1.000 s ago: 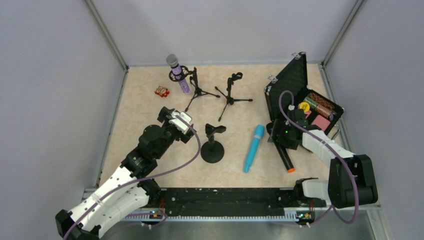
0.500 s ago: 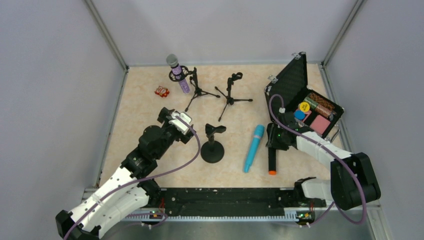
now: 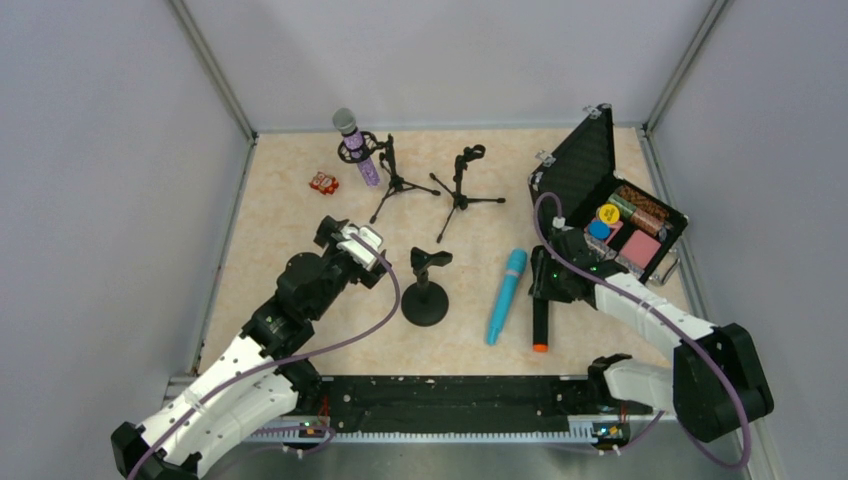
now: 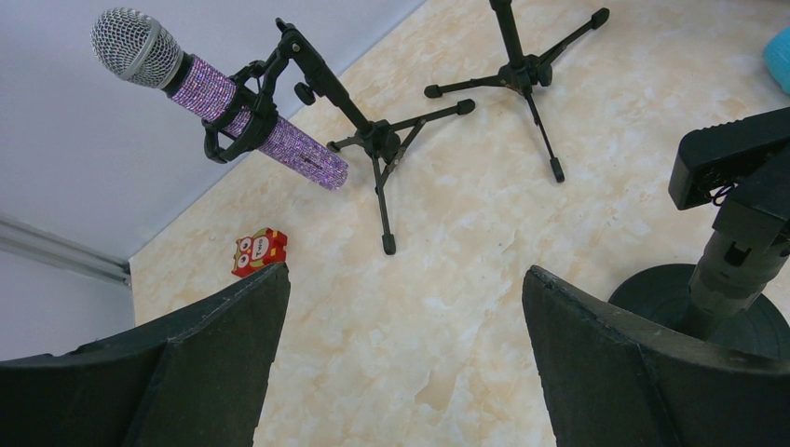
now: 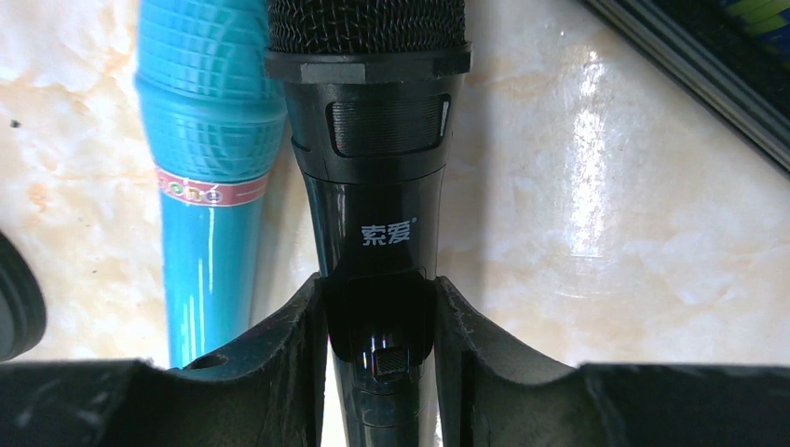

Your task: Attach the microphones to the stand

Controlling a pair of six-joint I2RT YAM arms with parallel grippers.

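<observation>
My right gripper is closed on the black microphone's body below the white lettering (image 3: 541, 290) (image 5: 380, 312), so the black microphone would come up with my gripper if I lifted it now.
My right gripper (image 3: 543, 292) (image 5: 380, 345) is shut on the black microphone (image 3: 541, 322) (image 5: 373, 186), gripping its body. Its orange end (image 3: 540, 347) points toward the near edge. The turquoise microphone (image 3: 506, 297) (image 5: 210, 140) lies close beside it on the left. The glittery purple microphone (image 3: 356, 148) (image 4: 261, 126) sits clipped in a tripod stand (image 3: 392, 180) (image 4: 377, 140) at the back. A second tripod stand (image 3: 462, 185) (image 4: 526, 65) and a round-base stand (image 3: 425, 290) (image 4: 736, 251) hold nothing. My left gripper (image 3: 362, 247) (image 4: 405, 354) is open over bare table, left of the round-base stand.
An open black case (image 3: 585, 160) with coloured items stands at the back right, just behind my right arm. A small red owl block (image 3: 323, 182) (image 4: 259, 251) lies at the back left. Grey walls enclose the table on three sides.
</observation>
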